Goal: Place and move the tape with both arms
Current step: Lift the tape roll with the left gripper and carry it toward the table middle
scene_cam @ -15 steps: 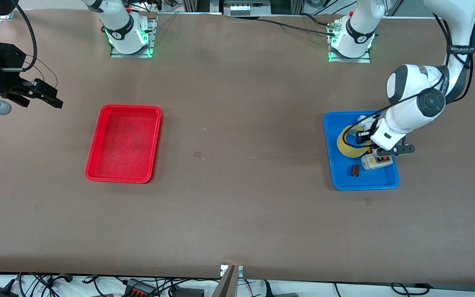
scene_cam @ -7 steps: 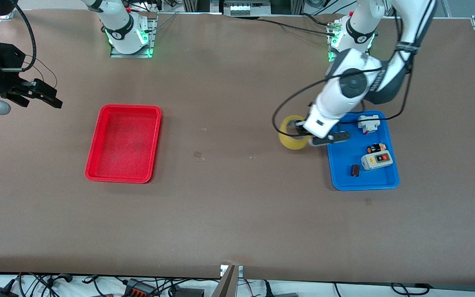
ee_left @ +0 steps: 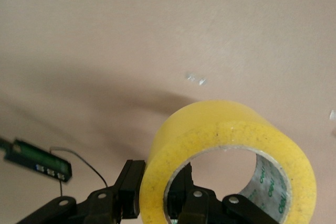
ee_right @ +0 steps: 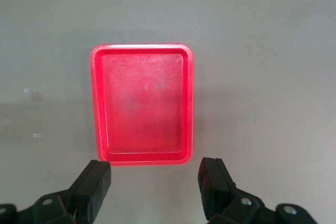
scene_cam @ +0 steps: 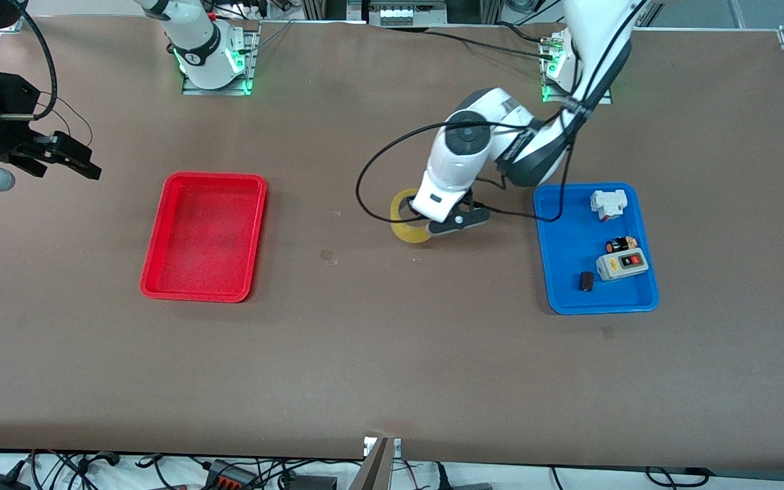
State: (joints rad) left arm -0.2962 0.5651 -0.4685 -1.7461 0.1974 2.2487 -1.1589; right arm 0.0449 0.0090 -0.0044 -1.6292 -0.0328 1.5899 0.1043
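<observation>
I should keep my left gripper closed on the yellow tape roll (scene_cam: 409, 233) (ee_left: 223, 124): the roll hangs tilted above the tabletop. I should move it about 9 cm toward the red tray and lower it about 8 cm first, then let go.
The yellowish tape roll (scene_cam: 407, 228) hangs in my left gripper (scene_cam: 426, 219) over the bare table between the two trays. In the left wrist view the tape (ee_left: 231, 140) fills the lower part, with one finger outside its wall and one inside the hole; the gripper (ee_left: 157, 195) is shut on the wall. My right gripper (scene_cam: 69, 158) is open and empty, held high at the right arm's end of the table. In the right wrist view it (ee_right: 155, 182) hangs open above the table with the red tray (ee_right: 142, 103) below.
The red tray (scene_cam: 205, 235) is empty. The blue tray (scene_cam: 569, 292) holds a grey switch box (scene_cam: 622, 265), a white block (scene_cam: 608, 203), a small dark part (scene_cam: 586, 280) and a small black and tan item (scene_cam: 621, 243).
My left gripper has carried the tape out of the blue tray and across the table toward the red tray. The right arm has stayed still.
</observation>
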